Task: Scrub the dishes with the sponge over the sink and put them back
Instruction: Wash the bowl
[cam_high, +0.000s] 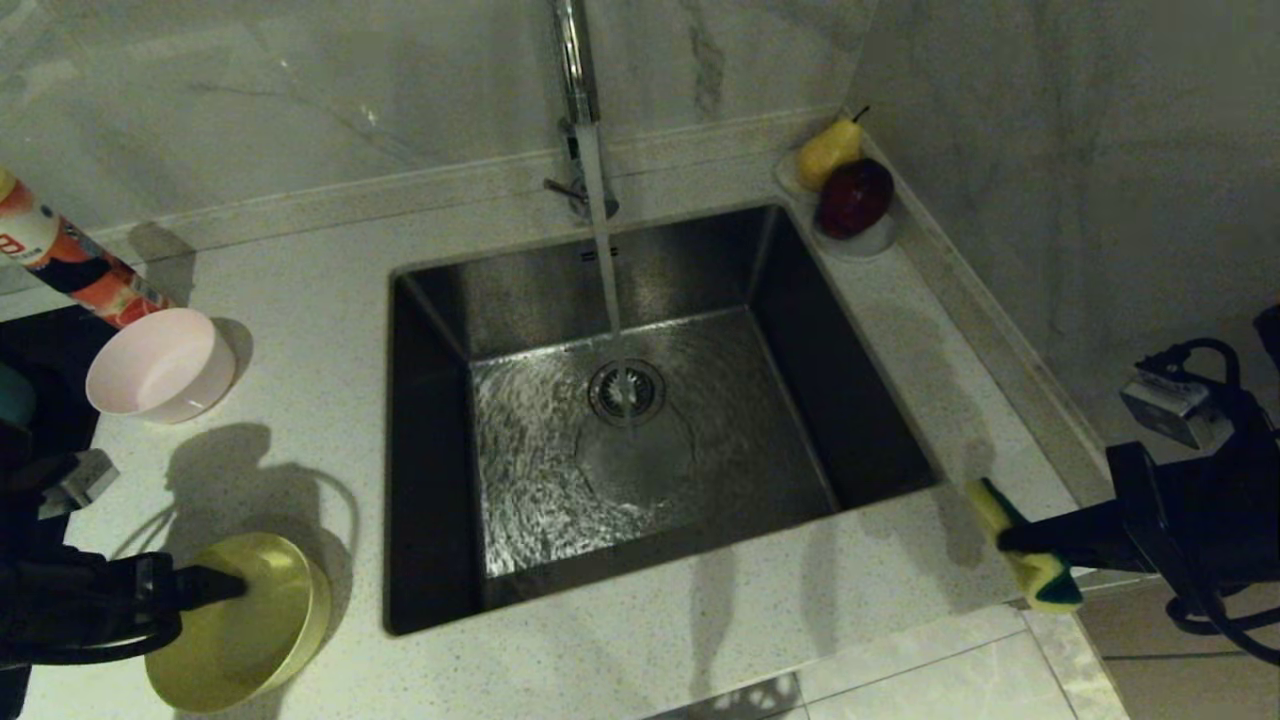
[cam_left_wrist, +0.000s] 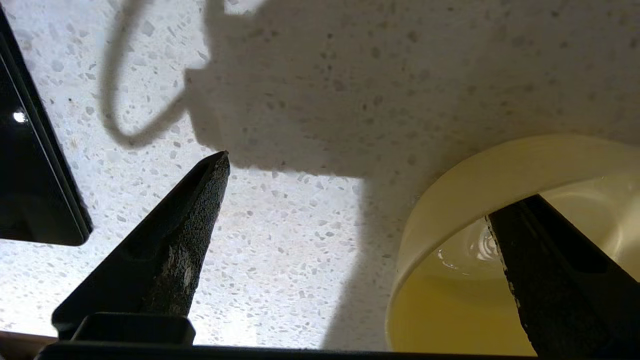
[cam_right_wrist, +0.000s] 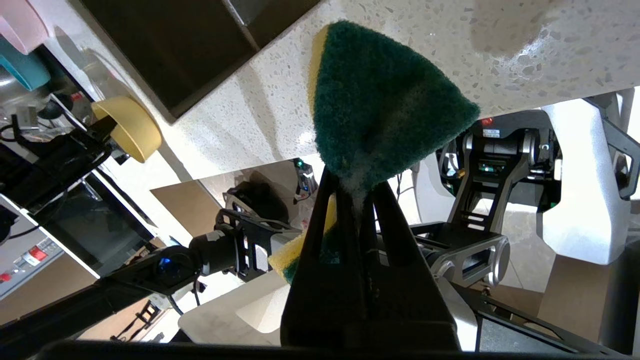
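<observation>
Next, my left gripper grabs the yellow bowl by its rim (cam_high: 216, 548), and the bowl's inside stays free for the sponge (cam_high: 1039, 581) to scrub.
The yellow bowl (cam_high: 250, 630) stands upright on the counter at the near left of the sink (cam_high: 700, 260). My left gripper (cam_high: 215, 585) is open, with one finger inside the bowl (cam_left_wrist: 560, 280) and the other finger (cam_left_wrist: 185, 240) outside over bare counter. Farther back on the left stands the pink bowl (cam_high: 160, 365), and a teal-blue bowl edge (cam_high: 15, 395) shows at the left border. Past the sink's near right corner, my right gripper (cam_high: 1010, 540) is shut on the sponge (cam_right_wrist: 385, 110), whose green face points towards the wrist camera.
Water runs from the tap (cam_high: 575, 60) onto the drain strainer (cam_high: 626, 392). A white dish with a pear and an apple (cam_high: 850, 190) sits at the back right corner. An orange bottle (cam_high: 70, 260) stands upright at the far left. A black panel (cam_left_wrist: 30, 175) borders the counter.
</observation>
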